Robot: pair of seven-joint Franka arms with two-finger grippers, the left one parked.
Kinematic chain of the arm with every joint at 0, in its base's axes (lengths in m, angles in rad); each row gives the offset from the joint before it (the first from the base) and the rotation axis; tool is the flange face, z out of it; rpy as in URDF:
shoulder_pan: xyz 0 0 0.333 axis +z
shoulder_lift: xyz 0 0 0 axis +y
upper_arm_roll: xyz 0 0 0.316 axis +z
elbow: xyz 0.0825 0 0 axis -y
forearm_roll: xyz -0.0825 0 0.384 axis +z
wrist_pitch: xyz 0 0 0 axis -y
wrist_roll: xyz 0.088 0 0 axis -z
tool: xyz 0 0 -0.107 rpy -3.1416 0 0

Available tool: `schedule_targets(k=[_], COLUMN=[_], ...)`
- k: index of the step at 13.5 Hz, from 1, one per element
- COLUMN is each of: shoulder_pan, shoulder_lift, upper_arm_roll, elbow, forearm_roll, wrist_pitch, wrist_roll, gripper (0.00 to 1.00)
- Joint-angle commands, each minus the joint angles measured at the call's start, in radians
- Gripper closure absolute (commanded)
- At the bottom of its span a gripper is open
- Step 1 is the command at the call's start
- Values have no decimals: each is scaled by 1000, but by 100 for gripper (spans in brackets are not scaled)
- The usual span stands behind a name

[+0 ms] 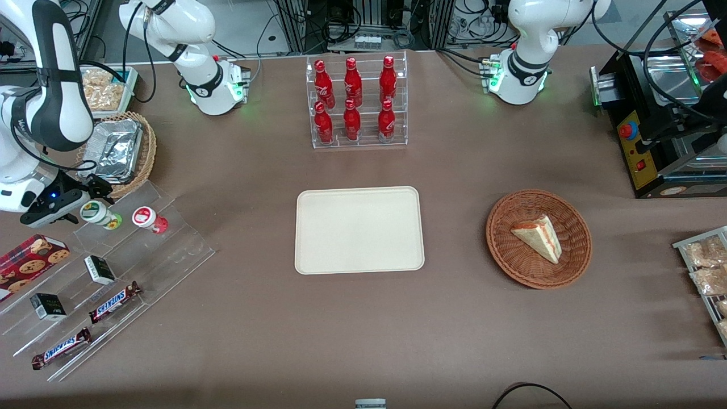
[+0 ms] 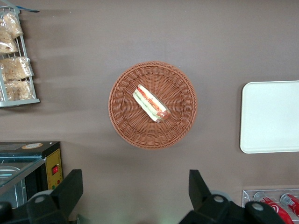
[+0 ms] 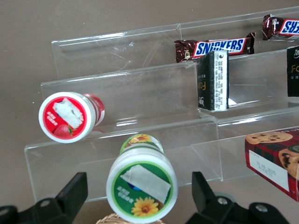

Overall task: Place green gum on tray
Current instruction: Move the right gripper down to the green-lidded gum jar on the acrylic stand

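I should next take hold of the green gum with my gripper by its white lid end (image 1: 91, 210), and then I can place the gum on the cream tray (image 1: 359, 230).
The green gum (image 1: 100, 214) (image 3: 141, 190) stands upright on the top step of a clear stepped stand (image 1: 170, 250), toward the working arm's end of the table, its white lid with the green rim facing the wrist camera. Beside it lies the like red bottle (image 1: 149, 219) (image 3: 70, 116). My gripper (image 1: 85, 200) (image 3: 138, 186) is open and straddles the green gum's lid end, with a gap between each finger and the lid. The cream tray (image 1: 359, 230) (image 2: 271, 116) lies flat in the middle of the table with nothing on it.
The stand also holds Snickers bars (image 1: 113, 301) (image 3: 216, 48), small dark boxes (image 1: 100, 269) (image 3: 213, 80) and a cookie box (image 1: 28, 260). A wicker basket with a foil tray (image 1: 118, 150) sits close to my arm. Also here: a red-bottle rack (image 1: 356, 102) and a sandwich basket (image 1: 538, 238).
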Motion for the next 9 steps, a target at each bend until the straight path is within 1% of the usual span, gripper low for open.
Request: schedule_targets(k=[1, 2, 3, 7, 9], shoulder_pan=[-2, 1, 1, 1, 1], shoulder_lift=[5, 4, 2, -7, -22], upper_arm_roll=[2, 2, 2, 8, 13], elbow=[-5, -5, -5, 15, 56], forearm_roll=[2, 2, 2, 2, 0], wrist_pitch=[31, 31, 29, 3, -81], wrist_roll=[-19, -8, -6, -17, -19], gripper=[41, 78, 100, 100, 100])
